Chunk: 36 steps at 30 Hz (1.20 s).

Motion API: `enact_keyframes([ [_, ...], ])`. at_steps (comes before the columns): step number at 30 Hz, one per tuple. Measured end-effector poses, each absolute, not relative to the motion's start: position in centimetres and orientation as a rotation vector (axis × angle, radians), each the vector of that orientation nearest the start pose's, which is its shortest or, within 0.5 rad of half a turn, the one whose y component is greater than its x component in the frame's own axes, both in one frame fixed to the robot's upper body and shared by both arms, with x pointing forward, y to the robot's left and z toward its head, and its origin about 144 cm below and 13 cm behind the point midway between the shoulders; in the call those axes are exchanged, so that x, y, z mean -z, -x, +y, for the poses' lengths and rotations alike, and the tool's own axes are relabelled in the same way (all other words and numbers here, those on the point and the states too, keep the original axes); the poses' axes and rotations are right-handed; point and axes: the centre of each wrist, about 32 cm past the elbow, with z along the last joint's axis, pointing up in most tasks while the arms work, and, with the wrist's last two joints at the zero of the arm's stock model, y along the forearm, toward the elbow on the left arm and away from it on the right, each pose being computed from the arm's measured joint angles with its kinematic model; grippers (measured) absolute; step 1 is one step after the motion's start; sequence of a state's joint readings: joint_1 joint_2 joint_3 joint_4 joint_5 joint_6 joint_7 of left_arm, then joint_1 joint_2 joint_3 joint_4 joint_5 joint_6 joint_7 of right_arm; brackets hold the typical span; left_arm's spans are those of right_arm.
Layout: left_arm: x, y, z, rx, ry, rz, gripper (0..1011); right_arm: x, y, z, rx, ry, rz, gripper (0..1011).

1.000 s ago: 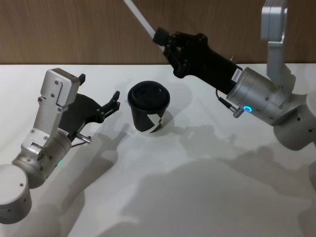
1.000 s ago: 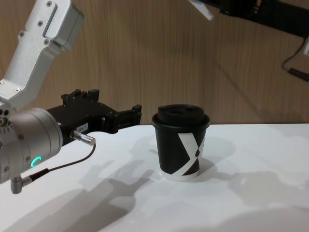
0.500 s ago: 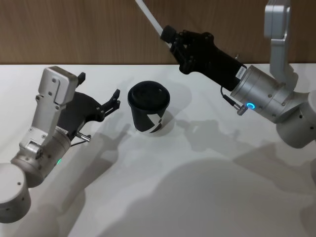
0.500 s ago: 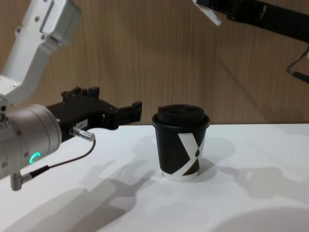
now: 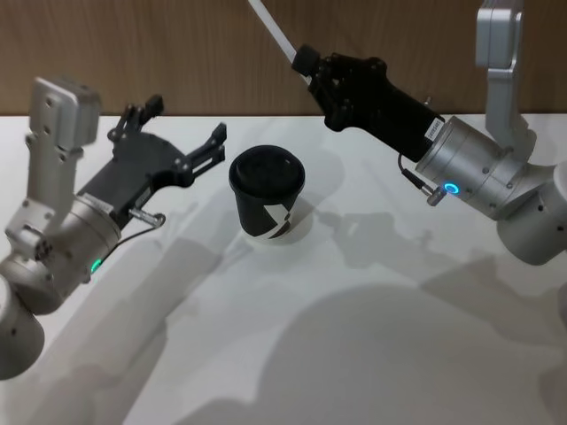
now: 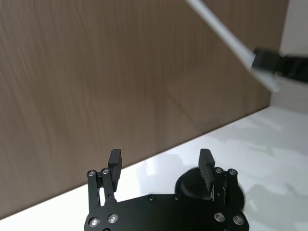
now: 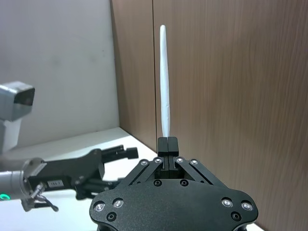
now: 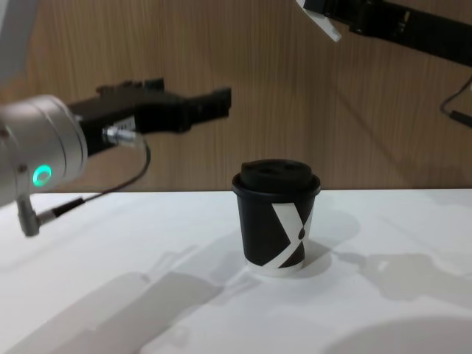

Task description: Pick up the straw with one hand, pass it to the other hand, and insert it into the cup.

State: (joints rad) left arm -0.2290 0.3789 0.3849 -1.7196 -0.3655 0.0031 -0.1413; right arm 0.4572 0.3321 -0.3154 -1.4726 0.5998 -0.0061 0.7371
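Observation:
The straw is held just above its lower tip by my right gripper's closed fingers, so my left gripper should next grab the straw by its bare middle (image 5: 281, 38) (image 7: 165, 94).
The black cup (image 5: 267, 197) with a white X mark and black lid stands upright on the white table, also seen in the chest view (image 8: 279, 217). My right gripper (image 5: 304, 62) hangs above and behind it, shut on the white straw (image 5: 273, 27), which slants up and away; the straw (image 7: 164, 82) rises from the shut fingertips (image 7: 168, 143). My left gripper (image 5: 188, 119) is raised off the table to the left of the cup, open and holding nothing. From its wrist, the right finger partly hides the cup lid (image 6: 190, 182), with the straw (image 6: 226, 38) high beyond.
A wood-panelled wall (image 5: 133, 53) runs behind the white table (image 5: 337, 336). A thin black cable (image 8: 110, 193) loops under my left wrist. Arm shadows fall across the table in front of the cup.
My left gripper has risen higher, still open, towards the straw's height. My right gripper with the straw shifted slightly right, then held still.

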Motion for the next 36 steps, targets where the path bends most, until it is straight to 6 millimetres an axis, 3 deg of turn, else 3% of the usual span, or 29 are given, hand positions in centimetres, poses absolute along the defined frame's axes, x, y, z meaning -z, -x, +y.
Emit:
enact_keyframes([
  [19, -128.7, -49.5, 20.7, -0.789, 0.437, -0.07, 1004, -126.8, -56.2, -24.0, 0.544, -0.269, -0.134, 0],
  [36, -130.6, -50.7, 19.5, -0.685, 0.627, 0.131, 1003, -126.8, -56.3, -24.0, 0.544, -0.268, -0.133, 0],
])
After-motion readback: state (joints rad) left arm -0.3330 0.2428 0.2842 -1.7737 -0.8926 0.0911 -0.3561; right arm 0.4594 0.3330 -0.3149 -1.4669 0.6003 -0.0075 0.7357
